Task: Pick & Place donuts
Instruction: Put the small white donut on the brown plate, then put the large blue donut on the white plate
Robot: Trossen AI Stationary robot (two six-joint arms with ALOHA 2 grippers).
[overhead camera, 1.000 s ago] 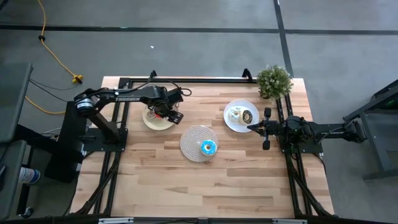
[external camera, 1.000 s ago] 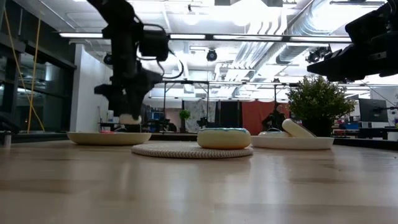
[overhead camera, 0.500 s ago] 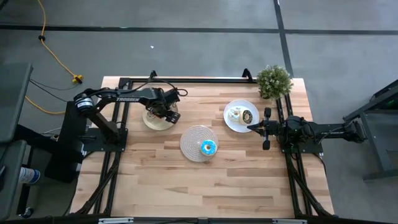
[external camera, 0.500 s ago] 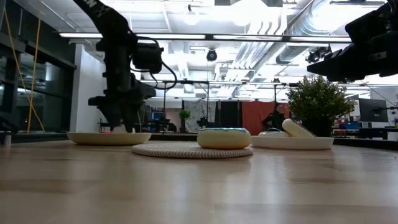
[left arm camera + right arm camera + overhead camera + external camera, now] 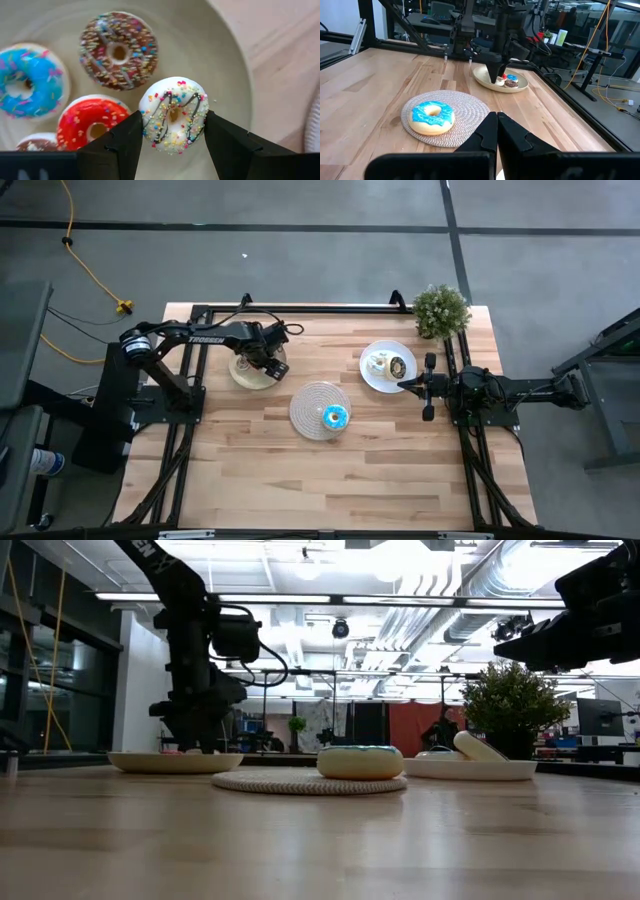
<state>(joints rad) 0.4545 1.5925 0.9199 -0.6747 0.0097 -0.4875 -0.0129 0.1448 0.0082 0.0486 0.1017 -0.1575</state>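
The white donut (image 5: 175, 102) lies flat on the tan plate (image 5: 215, 75) beside the red donut, so it is now time for my left gripper to open.
A tan plate (image 5: 247, 377) at the far left of the table holds several donuts: chocolate (image 5: 119, 50), blue (image 5: 27, 82) and red (image 5: 90, 122). My left gripper (image 5: 172, 125) points down over this plate, shut on a white donut with dark drizzle and sprinkles (image 5: 174, 114). In the low view its fingertips (image 5: 195, 745) sink behind the plate's rim. My right gripper (image 5: 496, 120) waits shut and level beside the white plate (image 5: 375, 380), holding nothing. My left gripper pinches the white donut by two opposite sides of its outer rim (image 5: 146, 122), one finger on each side. The fingers come from above, pointing down. The donut lies flat, icing up, low over the plate; whether it rests on the plate I cannot tell.
A round woven mat (image 5: 310, 405) at mid-table carries a blue-iced donut (image 5: 334, 417). The white plate holds two more donuts (image 5: 388, 365). A potted plant (image 5: 440, 310) stands at the far right corner. Bare wood lies along the near half of the table.
My left gripper has gone down into the tan plate with the white donut between its fingers, shifting slightly toward the table's left and rolling a little. Its fingers have stayed shut on the donut.
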